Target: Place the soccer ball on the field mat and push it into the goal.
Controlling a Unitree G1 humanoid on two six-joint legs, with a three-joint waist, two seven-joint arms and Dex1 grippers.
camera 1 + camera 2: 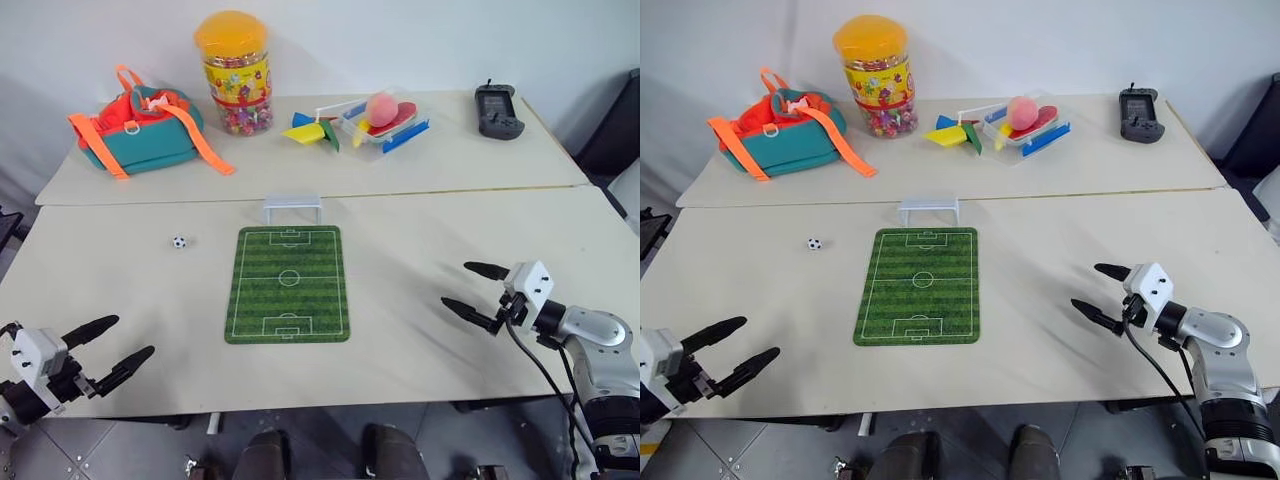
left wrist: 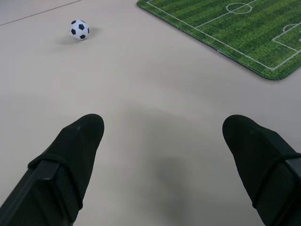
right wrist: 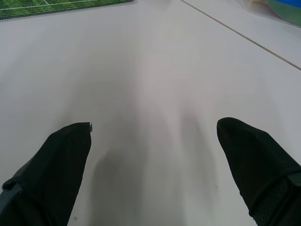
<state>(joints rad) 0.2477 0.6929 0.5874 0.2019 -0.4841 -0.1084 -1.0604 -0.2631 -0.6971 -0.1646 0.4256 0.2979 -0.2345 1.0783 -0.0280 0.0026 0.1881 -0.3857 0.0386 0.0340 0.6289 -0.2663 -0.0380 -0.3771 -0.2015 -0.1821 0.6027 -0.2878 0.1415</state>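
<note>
The soccer ball curves away all around, so next I will use my left gripper to grab the ball by its opposite sides at its widest middle (image 1: pixel 179 242).
The tiny black-and-white soccer ball (image 1: pixel 179 241) rests on the bare table, just left of the green field mat (image 1: pixel 288 283). At the mat's far short edge stands the small pale goal (image 1: pixel 292 208). My left gripper (image 1: pixel 128 338) hovers open near the table's front left corner, well short of the ball (image 2: pixel 79 29), with nothing between its fingers. Over at the front right, my right gripper (image 1: pixel 466 285) is open too, empty, and pointing left toward the mat, whose edge (image 3: pixel 56 7) lies ahead of it.
On the far table sit a teal and orange bag (image 1: pixel 140 127), a candy jar with an orange lid (image 1: pixel 234 75), a clear tray holding a pink ball and coloured toys (image 1: pixel 378 118), and a black handheld device (image 1: pixel 497 110). A seam (image 1: pixel 450 190) divides the two tables.
</note>
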